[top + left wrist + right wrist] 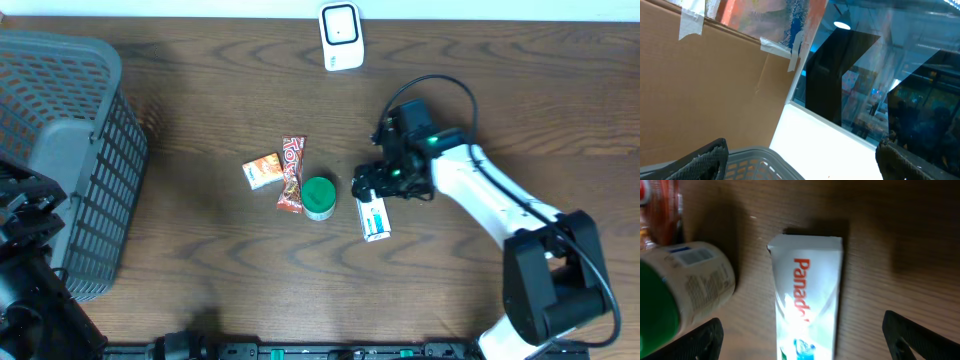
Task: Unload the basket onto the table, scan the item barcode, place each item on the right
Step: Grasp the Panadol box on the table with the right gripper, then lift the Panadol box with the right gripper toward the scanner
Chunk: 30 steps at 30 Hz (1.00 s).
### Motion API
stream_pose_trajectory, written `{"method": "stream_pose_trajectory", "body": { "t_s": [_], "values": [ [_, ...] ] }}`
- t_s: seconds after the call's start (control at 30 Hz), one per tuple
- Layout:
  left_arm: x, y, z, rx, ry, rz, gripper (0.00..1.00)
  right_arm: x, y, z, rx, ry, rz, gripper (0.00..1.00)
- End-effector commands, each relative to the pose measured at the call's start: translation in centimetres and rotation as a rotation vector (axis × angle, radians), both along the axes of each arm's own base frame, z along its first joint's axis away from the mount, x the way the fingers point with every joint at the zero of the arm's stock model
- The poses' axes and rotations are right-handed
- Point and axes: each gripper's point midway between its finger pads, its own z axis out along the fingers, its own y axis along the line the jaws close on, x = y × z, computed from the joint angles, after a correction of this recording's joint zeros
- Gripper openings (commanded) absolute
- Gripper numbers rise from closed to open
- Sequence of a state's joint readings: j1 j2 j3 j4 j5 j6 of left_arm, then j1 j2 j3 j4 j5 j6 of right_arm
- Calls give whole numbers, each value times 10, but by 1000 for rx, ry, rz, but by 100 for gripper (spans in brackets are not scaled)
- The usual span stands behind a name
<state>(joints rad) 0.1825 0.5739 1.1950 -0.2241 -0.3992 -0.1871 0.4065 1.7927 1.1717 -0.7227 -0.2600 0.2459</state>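
My right gripper picks up the Panadol box by its long side edges next, since its broad sides and ends stay free to scan.
A white Panadol box [375, 218] lies flat on the wooden table, and in the right wrist view the same box [807, 300] shows its red lettering. My right gripper [385, 192] hovers over the box's far end, open, its fingers [705, 340] wide on either side and not touching it. The white barcode scanner [341, 37] stands at the table's far edge, well apart from the box. My left gripper [807, 162] is open and empty above the basket, pointing up at a cardboard wall and a window.
A green-lidded can [319, 197] lies just left of the box, the can [685, 290] close to my right gripper's left finger. A red snack wrapper [291, 173] and an orange packet [262, 171] lie beyond it. A grey mesh basket [70, 150] fills the left side.
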Motion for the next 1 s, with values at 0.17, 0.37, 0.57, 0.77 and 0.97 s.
{"method": "stream_pose_trajectory", "body": {
  "t_s": [0.17, 0.37, 0.57, 0.77, 0.97],
  "values": [
    [0, 3, -2, -12, -4, 14, 95, 2, -9, -19, -248, -63, -134, 99],
    [0, 3, -2, -12, -4, 14, 95, -3, -10, -40, -276, -14, -129, 91],
    [-1, 3, -2, -12, -5, 14, 95, -21, -4, -70, -275, 98, -97, 87],
    [-1, 3, -2, -12, -5, 14, 95, -35, -8, -83, -311, 159, -82, 44],
    [0, 3, -2, -12, -5, 14, 95, -44, -3, -81, -271, 207, -45, 40]
  ]
}}
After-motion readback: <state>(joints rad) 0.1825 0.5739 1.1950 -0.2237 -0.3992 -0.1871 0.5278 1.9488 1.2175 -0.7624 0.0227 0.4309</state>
